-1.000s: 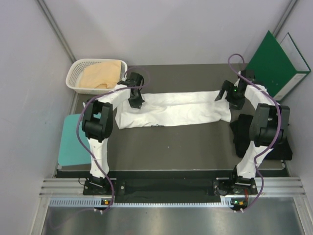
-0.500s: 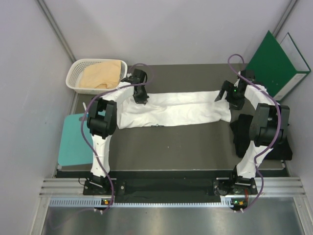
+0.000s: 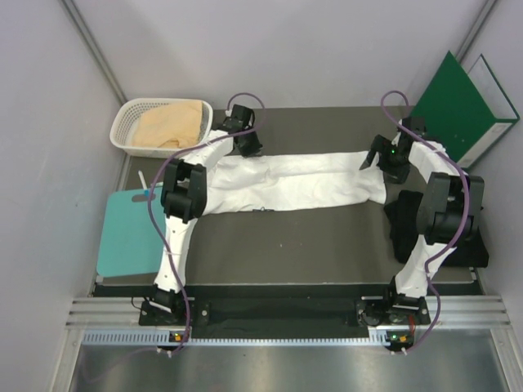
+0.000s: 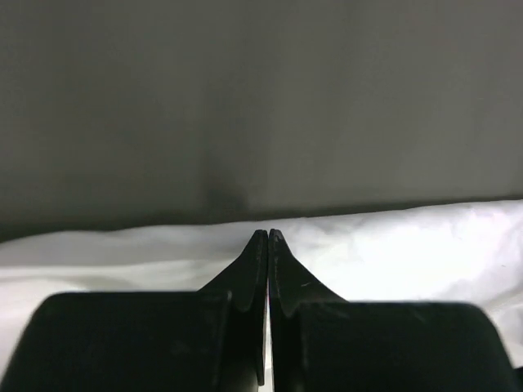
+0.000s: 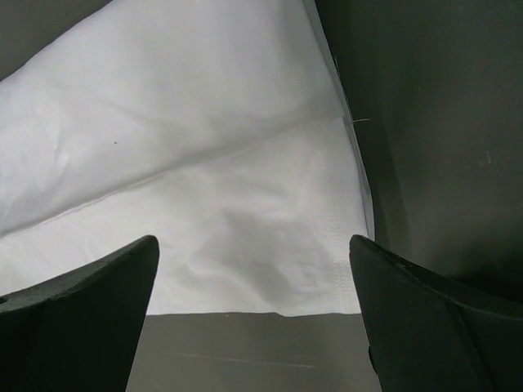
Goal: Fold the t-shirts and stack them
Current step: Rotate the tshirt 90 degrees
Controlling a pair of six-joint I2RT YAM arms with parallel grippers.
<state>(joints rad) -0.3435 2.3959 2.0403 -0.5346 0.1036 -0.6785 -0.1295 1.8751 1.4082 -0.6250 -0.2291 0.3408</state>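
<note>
The right gripper pinches the white t-shirt's end near the black t-shirt (image 3: 402,222) next, to swing the white t-shirt round for folding.
A white t-shirt (image 3: 294,181), folded into a long band, lies across the middle of the dark table (image 3: 286,245). My left gripper (image 3: 249,147) is shut, its tips (image 4: 268,235) over the band's far edge (image 4: 409,245) near its left end, with no cloth visibly pinched. Over the band's right end (image 5: 204,147) my right gripper (image 3: 382,163) hangs open, its fingers (image 5: 441,318) spread wide and holding nothing. A black t-shirt (image 3: 402,222) lies crumpled at the right, partly under the right arm. A tan-peach t-shirt (image 3: 167,126) fills the white basket (image 3: 124,131).
A teal board (image 3: 122,237) lies at the table's left edge. A green binder (image 3: 462,106) leans at the back right corner. Grey walls close in on three sides. Purple cables loop from both arms.
My left gripper, still shut, has slid right and toward the far edge along the white shirt's left part. The right arm has stayed still.
</note>
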